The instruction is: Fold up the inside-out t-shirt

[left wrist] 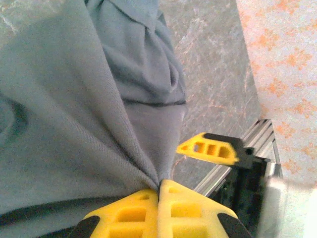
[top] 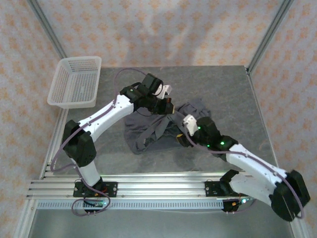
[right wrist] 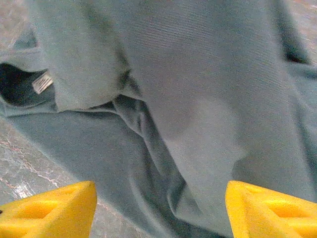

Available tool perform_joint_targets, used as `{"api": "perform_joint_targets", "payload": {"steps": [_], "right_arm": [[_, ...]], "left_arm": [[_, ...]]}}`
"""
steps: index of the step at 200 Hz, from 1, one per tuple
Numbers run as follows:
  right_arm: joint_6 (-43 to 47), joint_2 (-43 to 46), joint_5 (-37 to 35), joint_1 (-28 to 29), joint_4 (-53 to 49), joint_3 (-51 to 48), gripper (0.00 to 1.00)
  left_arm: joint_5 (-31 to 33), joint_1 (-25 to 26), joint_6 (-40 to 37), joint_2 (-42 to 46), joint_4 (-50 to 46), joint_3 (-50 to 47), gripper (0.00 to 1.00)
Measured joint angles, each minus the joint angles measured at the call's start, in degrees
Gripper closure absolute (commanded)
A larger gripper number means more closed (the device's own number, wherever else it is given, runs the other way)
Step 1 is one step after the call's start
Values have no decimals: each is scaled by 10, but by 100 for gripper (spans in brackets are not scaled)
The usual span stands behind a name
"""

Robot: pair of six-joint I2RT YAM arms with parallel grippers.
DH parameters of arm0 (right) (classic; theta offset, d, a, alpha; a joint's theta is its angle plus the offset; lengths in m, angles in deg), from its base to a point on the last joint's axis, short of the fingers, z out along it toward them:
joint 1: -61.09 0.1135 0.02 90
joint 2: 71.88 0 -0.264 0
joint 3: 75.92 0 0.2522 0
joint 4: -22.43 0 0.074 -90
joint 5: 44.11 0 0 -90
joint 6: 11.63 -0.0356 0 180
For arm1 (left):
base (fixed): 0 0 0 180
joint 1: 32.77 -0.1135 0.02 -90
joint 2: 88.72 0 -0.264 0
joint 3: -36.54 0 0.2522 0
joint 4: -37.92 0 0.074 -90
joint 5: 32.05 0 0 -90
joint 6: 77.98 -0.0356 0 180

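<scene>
The robot's right gripper will next pinch the raised fold of the inside-out t-shirt beside the left gripper. The left gripper can then release and regrip for folding.
The inside-out t-shirt [top: 148, 133] is a dark slate-grey bunch in the middle of the table. My left gripper [top: 167, 107] is shut on a fold of it; in the left wrist view the yellow fingertips [left wrist: 161, 182] meet with the cloth [left wrist: 74, 124] pulled taut up from them. My right gripper [top: 183, 130] hovers open over the shirt's right side. Its two yellow fingers stand wide apart [right wrist: 161, 192] above crumpled fabric [right wrist: 198, 99], with nothing pinched. A small light tag [right wrist: 42, 82] shows by a dark opening. One right finger [left wrist: 208, 148] shows beside the left jaws.
A white mesh basket [top: 77, 82] stands at the table's far left corner. Grey table surface [top: 223, 94] surrounds the shirt. An aluminium rail [top: 158, 188] runs along the near edge, and patterned walls close in the back and sides.
</scene>
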Motion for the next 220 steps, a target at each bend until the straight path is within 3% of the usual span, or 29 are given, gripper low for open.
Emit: {"api": "perform_joint_targets", "payload": {"steps": [16, 24, 29, 39, 40, 47, 70, 97, 117, 144, 176, 194, 220], "right_arm": [[24, -63, -38, 14, 46, 5, 31], [31, -96, -68, 16, 65, 12, 37], [34, -115, -90, 18, 77, 20, 46], [40, -152, -126, 19, 102, 35, 77], [37, -156, -131, 19, 105, 37, 85], [39, -175, -146, 19, 117, 48, 100], [34, -187, -137, 19, 128, 66, 100], [-17, -94, 72, 1, 60, 80, 100], [-93, -22, 210, -4, 53, 116, 100], [-160, 19, 274, -10, 59, 121, 100], [-213, 19, 305, -40, 90, 100, 100], [-225, 15, 313, -45, 106, 99, 100], [-235, -1, 318, -46, 118, 99, 100]], "left_arm": [[-1, 0, 3, -1, -5, 0, 100], [-2, 0, 5, -1, -7, 0, 100], [-2, 0, 6, -1, -8, 0, 100], [-2, 0, 6, -1, -11, 0, 100], [-2, 0, 6, -1, -12, 0, 100], [-2, 0, 6, -1, -12, 0, 100], [-1, -12, 5, 0, -17, 0, 100], [41, -76, -25, -10, -59, 15, 100], [57, -124, -62, -76, -86, 86, 100], [48, -117, -78, -150, -71, 98, 74], [57, -112, -75, -149, -6, 2, 49], [73, -132, -78, -80, 13, -63, 43], [98, -151, -90, 144, 14, -135, 43]]}}
